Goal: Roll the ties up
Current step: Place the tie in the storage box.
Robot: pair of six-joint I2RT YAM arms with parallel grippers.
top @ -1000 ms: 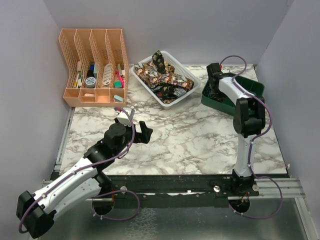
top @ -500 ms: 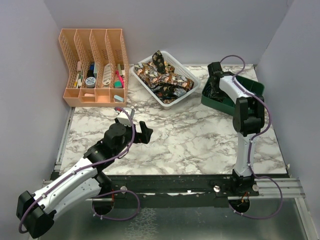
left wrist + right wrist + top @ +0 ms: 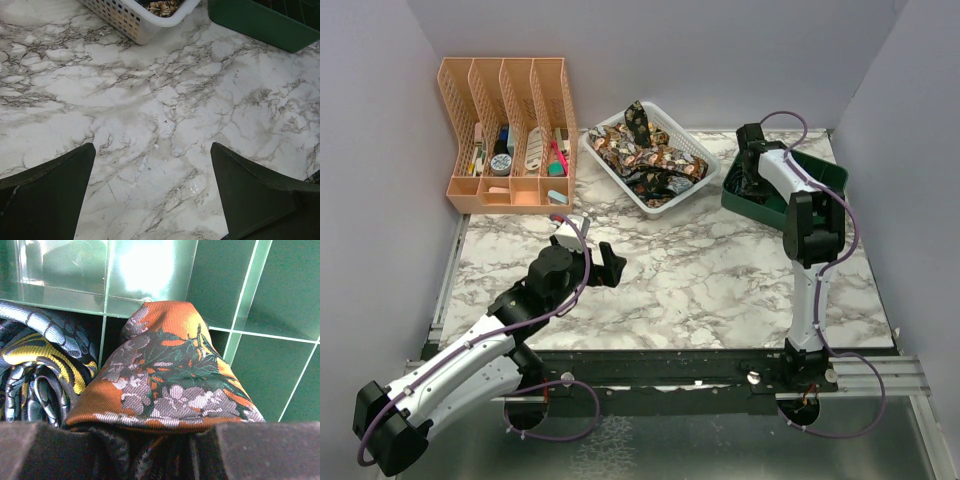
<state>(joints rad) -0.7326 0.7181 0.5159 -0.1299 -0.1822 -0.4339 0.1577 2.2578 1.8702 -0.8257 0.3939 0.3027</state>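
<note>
My right gripper opens now, since the rolled orange tie sits in the green bin's section beside the blue-grey and yellow tie and would land there.
Several patterned ties [image 3: 645,155] lie heaped in the white basket [image 3: 692,150]. My right gripper [image 3: 745,178] reaches down into the green bin [image 3: 825,175]. In the right wrist view it [image 3: 150,450] is shut on a rolled tie [image 3: 170,375] with orange, grey and dark green flowers, which sits in a bin compartment. Another rolled tie [image 3: 35,370], blue-grey and yellow, fills the compartment to its left. My left gripper [image 3: 600,262] hovers open over the marble table [image 3: 160,100], and nothing lies between its fingers [image 3: 50,195].
An orange desk organizer [image 3: 510,135] with pens and small items stands at the back left. The white basket's corner [image 3: 135,20] and the green bin's wall [image 3: 260,25] show at the top of the left wrist view. Pale green dividers [image 3: 237,305] split the bin.
The right arm's elbow has shifted slightly left and back while its gripper stays in the green bin. The left arm has not moved.
</note>
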